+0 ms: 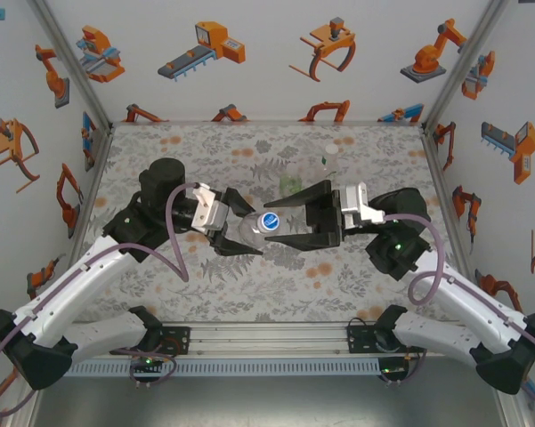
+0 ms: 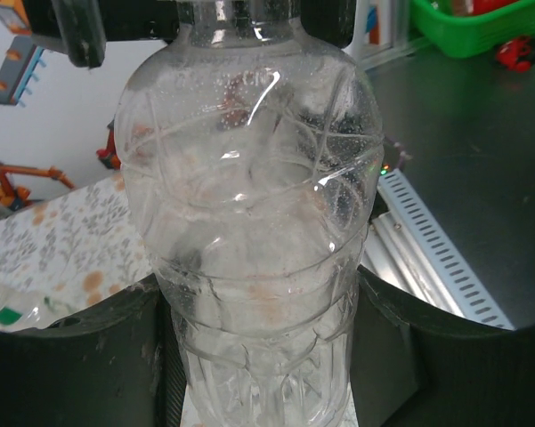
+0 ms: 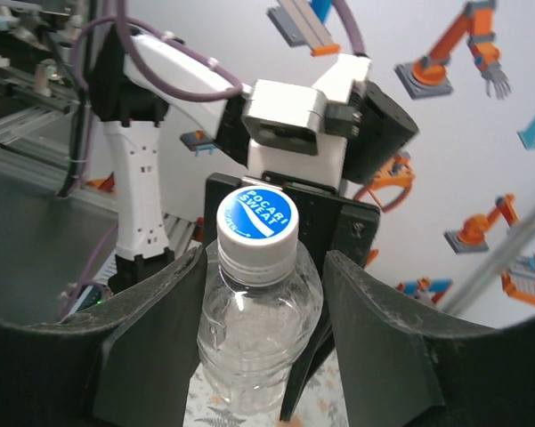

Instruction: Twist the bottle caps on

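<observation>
The robot's right gripper should next screw the blue bottle cap (image 1: 269,221) (image 3: 258,218) on, so it should grab the cap by its opposite sides and leave the bottle's shoulder free.
A colourless bottle (image 1: 247,231) is held tilted above the table, and my left gripper (image 1: 243,227) is shut on its lower body. In the left wrist view the bottle (image 2: 249,222) sits squeezed between the two dark fingers (image 2: 80,356) of the left gripper (image 2: 263,302). A blue bottle cap (image 3: 258,218) sits on its neck, also seen from above as the blue cap (image 1: 269,221). My right gripper (image 3: 263,267) stands open around the bottle's shoulder, its fingers (image 3: 160,311) clear of the cap on both sides. From above, the right gripper (image 1: 281,221) straddles the cap end.
A green bottle (image 1: 292,184) and another colourless bottle (image 1: 326,160) with a pale cap (image 1: 332,149) stand behind the grippers towards the back. The aluminium rail (image 1: 267,338) runs along the near edge. Printed walls close in the table on three sides.
</observation>
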Robot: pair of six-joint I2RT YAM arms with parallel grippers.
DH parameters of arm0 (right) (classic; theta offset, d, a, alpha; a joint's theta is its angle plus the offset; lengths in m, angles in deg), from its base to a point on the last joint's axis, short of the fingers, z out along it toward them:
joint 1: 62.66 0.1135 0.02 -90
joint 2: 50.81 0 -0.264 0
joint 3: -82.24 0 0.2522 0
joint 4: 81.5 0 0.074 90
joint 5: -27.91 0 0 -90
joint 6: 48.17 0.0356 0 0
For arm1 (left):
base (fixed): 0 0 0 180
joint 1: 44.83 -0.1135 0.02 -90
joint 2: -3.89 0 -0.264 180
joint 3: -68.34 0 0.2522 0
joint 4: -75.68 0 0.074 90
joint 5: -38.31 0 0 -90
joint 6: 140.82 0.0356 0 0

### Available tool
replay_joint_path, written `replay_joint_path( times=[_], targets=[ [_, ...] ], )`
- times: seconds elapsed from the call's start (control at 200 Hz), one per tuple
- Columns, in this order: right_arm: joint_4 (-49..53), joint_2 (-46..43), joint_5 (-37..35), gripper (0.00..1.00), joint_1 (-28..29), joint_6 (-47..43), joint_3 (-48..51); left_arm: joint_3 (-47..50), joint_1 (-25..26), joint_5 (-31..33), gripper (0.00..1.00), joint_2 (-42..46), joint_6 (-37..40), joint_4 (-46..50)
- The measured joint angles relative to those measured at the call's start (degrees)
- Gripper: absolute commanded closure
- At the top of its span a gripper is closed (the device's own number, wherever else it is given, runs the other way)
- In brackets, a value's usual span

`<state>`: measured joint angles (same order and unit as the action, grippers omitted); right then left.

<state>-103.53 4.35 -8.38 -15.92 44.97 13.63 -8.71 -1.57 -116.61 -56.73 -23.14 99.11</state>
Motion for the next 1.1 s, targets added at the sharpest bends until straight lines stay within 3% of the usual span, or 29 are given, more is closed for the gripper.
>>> replay_joint_path(
  times=[0.285,0.561,0.631,0.711,0.921,1.096],
  targets=[
    [-3.5,2.1,3.9,0.53,4.0,0.4,-3.7,0.0,0.4,-3.6,1.0,0.0,-0.5,-0.3],
    [-4.8,3.8,3.9,0.67,5.5,1.3,-5.2,0.0,0.6,-5.2,1.0,0.1,-0.4,-0.4],
    [-4.9,3.8,3.9,0.77,5.6,1.4,-5.2,0.1,0.6,-5.2,1.0,0.3,-0.4,-0.4],
    [-5.1,3.9,3.9,1.0,5.7,1.4,-5.2,0.1,0.6,-5.2,1.0,0.6,-0.4,-0.4],
    [-3.0,3.4,2.2,1.0,5.9,-0.2,-5.2,1.1,0.6,-1.7,1.0,2.2,-0.4,-0.8],
    [5.9,0.9,-6.1,1.0,6.4,-5.5,-5.2,4.2,0.6,6.3,1.0,4.8,-0.8,-4.4]
  ],
)
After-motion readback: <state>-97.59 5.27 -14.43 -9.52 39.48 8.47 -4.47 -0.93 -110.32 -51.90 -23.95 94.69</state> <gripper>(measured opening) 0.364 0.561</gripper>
